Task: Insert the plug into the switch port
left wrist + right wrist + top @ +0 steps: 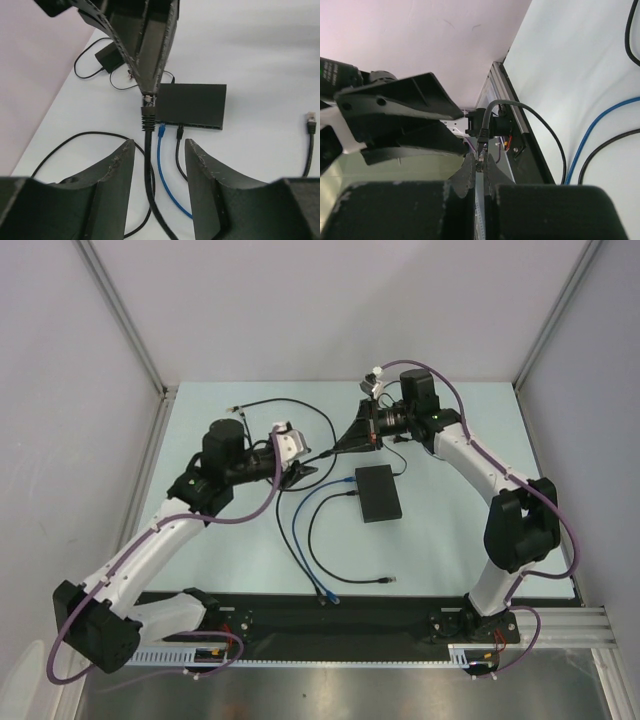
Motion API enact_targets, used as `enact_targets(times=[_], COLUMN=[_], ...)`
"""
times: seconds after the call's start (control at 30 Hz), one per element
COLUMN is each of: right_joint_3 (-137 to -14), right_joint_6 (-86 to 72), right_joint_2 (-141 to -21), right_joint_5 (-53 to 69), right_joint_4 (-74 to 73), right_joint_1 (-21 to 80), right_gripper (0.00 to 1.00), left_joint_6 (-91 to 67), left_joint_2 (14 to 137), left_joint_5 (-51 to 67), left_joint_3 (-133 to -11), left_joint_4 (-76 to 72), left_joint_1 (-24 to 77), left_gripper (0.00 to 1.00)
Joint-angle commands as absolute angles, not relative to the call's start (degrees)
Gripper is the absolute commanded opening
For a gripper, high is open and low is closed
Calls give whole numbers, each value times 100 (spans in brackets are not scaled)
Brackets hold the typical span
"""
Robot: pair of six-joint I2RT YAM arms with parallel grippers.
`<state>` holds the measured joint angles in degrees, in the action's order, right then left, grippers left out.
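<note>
My left fingers should move about 3 cm down and about 2 cm outward before closing; they would miss the held black cable behind its plug, being short of it.
The switch (pixel 378 492) is a flat black box lying mid-table; it also shows in the left wrist view (pixel 192 105). A blue plug (pixel 162 131) and a black plug (pixel 180 131) sit in ports on its left edge. My right gripper (pixel 335 447) is shut on a black cable's plug (pixel 148 102), held above the table just left of the switch's corner and apart from it. The pinched plug also shows in the right wrist view (pixel 481 159). My left gripper (pixel 156 175) is open close by; the held cable (pixel 148 165) runs beyond its fingertips untouched.
A small black power adapter (pixel 111 56) with a thin cord lies beyond the right gripper. Loose cable ends lie near the front: a black plug (pixel 390 581) and a blue one (pixel 331 597). Grey walls and aluminium posts enclose the table.
</note>
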<state>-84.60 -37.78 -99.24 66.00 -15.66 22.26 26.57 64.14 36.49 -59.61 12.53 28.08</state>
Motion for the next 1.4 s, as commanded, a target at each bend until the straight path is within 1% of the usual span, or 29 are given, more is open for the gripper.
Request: enact_targets(times=[0.0, 0.13, 0.23, 0.27, 0.33, 0.47, 0.63, 0.83, 1.0, 1.13, 1.23, 1.37], right_joint_3=[-8455, -8394, -8341, -8332, -8323, -8323, -8297, -8279, -8271, -8262, -8244, -8209], right_joint_6=[-4395, -4377, -4333, -4316, -4315, -4316, -4333, -4342, -4324, -4289, -4210, -4166], right_joint_2=[-9905, -9879, -9861, -9853, -9844, -9853, -9835, -9809, -9800, -9791, -9774, -9765], right_joint_5=[6882, 6926, 6943, 6961, 6987, 7022, 7040, 7058, 7049, 7058, 7049, 7040], right_joint_4=[-923, -897, -914, -923, -923, -896, -888, -879, -888, -923, -1002, -1063], right_joint_1=[2215, 2250, 2250, 2259, 2259, 2250, 2224, 2206, 2197, 2206, 2206, 2215], right_gripper=[0, 0, 0, 0, 0, 0, 0, 0, 0, 0, 0, 0], left_joint_6=[3216, 3094, 3120, 3155, 3243, 3445, 3533, 3559, 3551, 3542, 3463, 3392], left_joint_2=[6433, 6582, 6601, 6592, 6609, 6644, 6697, 6732, 6750, 6768, 6759, 6820], left_joint_5=[3095, 2769, 2672, 2646, 2645, 2742, 2926, 3085, 3190, 3164, 3173, 3217], left_joint_3=[-5748, -5827, -5836, -5827, -5827, -5836, -5854, -5853, -5880, -5862, -5854, -5880], left_joint_4=[458, 290, 237, 237, 307, 465, 712, 931, 984, 941, 818, 756], left_joint_1=[3155, 3252, 3252, 3252, 3252, 3252, 3252, 3252, 3252, 3252, 3252, 3261], left_gripper=[50, 47, 42, 38, 36, 27, 27, 34, 34, 30, 24, 22])
